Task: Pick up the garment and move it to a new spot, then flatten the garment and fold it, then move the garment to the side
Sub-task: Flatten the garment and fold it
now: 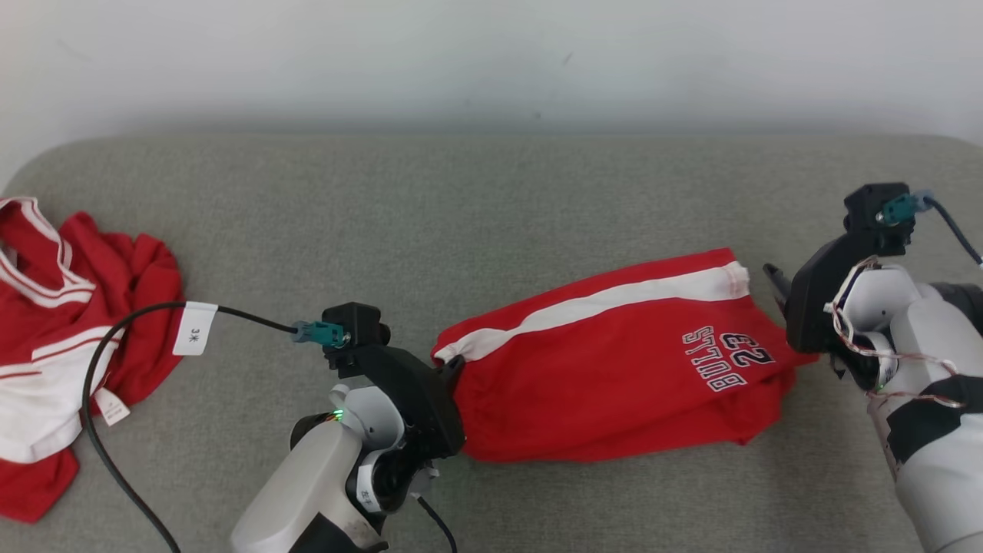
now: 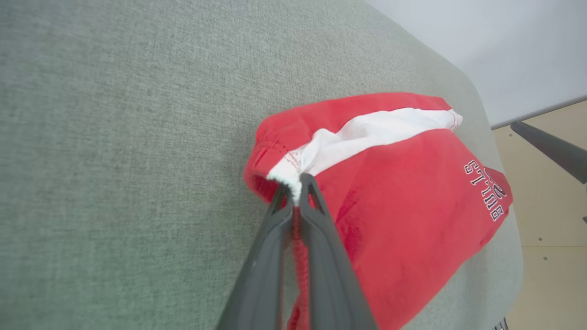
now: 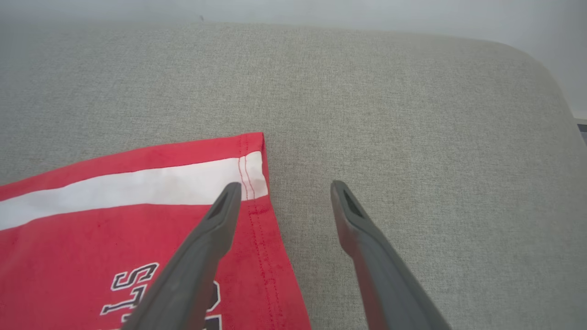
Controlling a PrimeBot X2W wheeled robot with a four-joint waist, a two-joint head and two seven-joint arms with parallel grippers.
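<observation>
My right gripper needs to grab the white hem corner [image 1: 738, 279] of the shorts next. The cloth ends in a loose edge there, and the printed panel [image 1: 645, 369] is lying flat.
The garment [image 1: 614, 361] is a pair of red shorts with a white side stripe and sideways lettering, lying across the grey cushion. My left gripper [image 1: 453, 367] is shut on its waistband at the left end; in the left wrist view the left gripper [image 2: 297, 188] pinches the white stripe's edge of the garment [image 2: 403, 183]. My right gripper [image 1: 776, 286] hovers open at the right hem. In the right wrist view the right gripper [image 3: 284, 189] straddles the hem corner of the garment [image 3: 137, 215], one finger over the cloth, the other over bare cushion.
A second red and white garment [image 1: 54, 338] lies crumpled at the cushion's left edge. A black cable [image 1: 115, 338] with a white tag runs from the left wrist across it. The grey cushion [image 1: 491, 207] stretches back to a white wall.
</observation>
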